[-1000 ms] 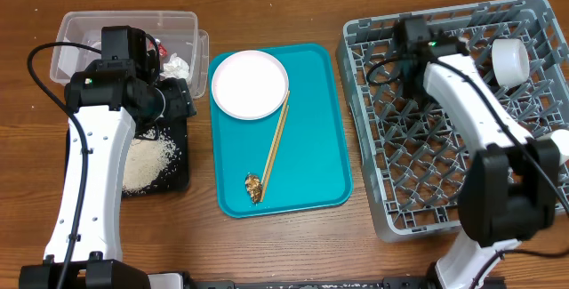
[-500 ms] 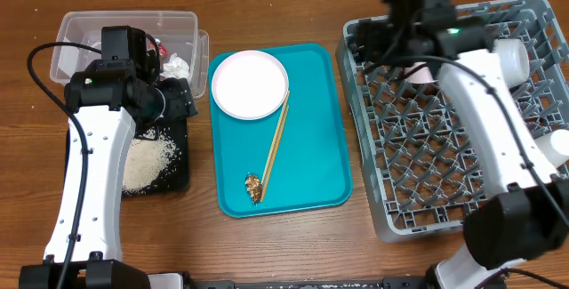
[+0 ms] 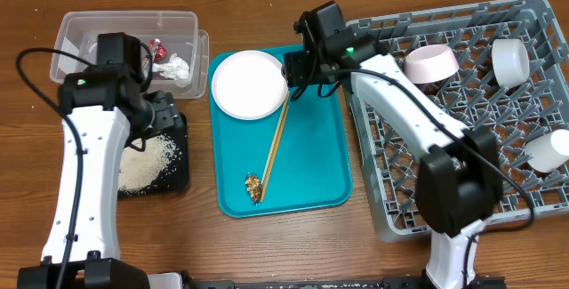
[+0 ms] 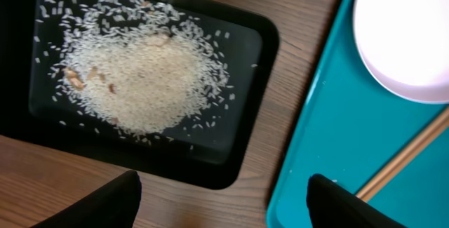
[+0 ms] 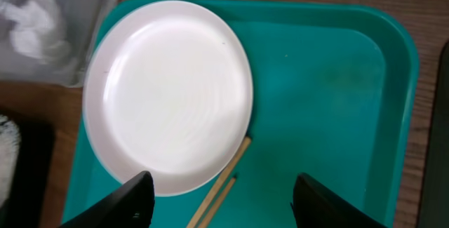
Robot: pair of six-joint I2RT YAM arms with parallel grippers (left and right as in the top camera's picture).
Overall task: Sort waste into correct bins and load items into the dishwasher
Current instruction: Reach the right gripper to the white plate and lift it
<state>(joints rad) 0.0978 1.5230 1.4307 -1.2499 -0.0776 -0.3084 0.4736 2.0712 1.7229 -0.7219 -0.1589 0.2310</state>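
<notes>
The right gripper grabs the white plate's (image 3: 250,84) rim on the side facing the grey rack next, to leave the plate's opposite rim free to load upright.
The white plate (image 3: 250,84) lies at the far left of the teal tray (image 3: 320,160), with the chopsticks (image 3: 276,142) beside it and a brown food scrap (image 3: 253,187) near the front. My right gripper (image 3: 299,68) is open and empty above the plate's right rim (image 5: 168,95) and the chopstick tips (image 5: 223,187). My left gripper (image 3: 169,113) is open and empty over the black tray's right edge (image 4: 238,165). That tray holds the rice (image 4: 140,81). The clear tub (image 3: 84,36) holds the wrapper (image 3: 158,51) and tissue (image 3: 178,67). The grey rack (image 3: 427,173) holds a pinkish bowl (image 3: 431,62), a cup (image 3: 511,60) and a second bowl (image 3: 547,151).
The teal tray (image 4: 330,116) lies between the black tray and the rack. The rack's left wall is close to the tray's right edge. Bare wooden table (image 3: 284,253) runs along the front.
My right arm has swung left from the rack to above the teal tray beside the plate. A pinkish bowl now shows in the rack's far left. My left arm shifted slightly left.
</notes>
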